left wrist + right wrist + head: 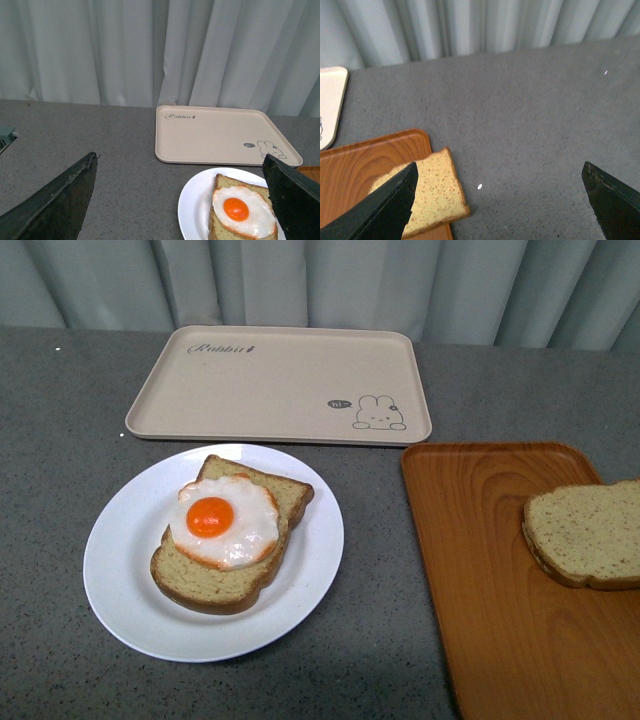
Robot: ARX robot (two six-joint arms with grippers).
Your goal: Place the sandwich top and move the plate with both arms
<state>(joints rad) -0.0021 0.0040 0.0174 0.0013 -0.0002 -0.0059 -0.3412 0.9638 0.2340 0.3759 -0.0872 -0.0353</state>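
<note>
The robot's right gripper needs to grip the sandwich top by its overhanging crust edge [457, 185] next, since that edge sticks out past the orange tray [375, 157].
The white plate [125, 570] sits front left on the grey table and holds a bread slice topped with a fried egg [222, 520]. The sandwich top [590, 532], a plain speckled tan slice, lies on the orange wood-grain tray [490, 570] at the right. Neither arm shows in the front view. My left gripper [180, 200] is open and empty above the table, with the plate [192, 210] and egg [242, 210] ahead of it, towards its right finger. My right gripper [500, 200] is open and empty; the sandwich top [435, 192] lies by one finger.
A beige rabbit-print tray [280, 385] lies at the back behind the plate and shows in the left wrist view [220, 132]. Pale curtains hang behind the table. The orange tray's corner [365, 160] shows in the right wrist view, with bare grey tabletop beside it.
</note>
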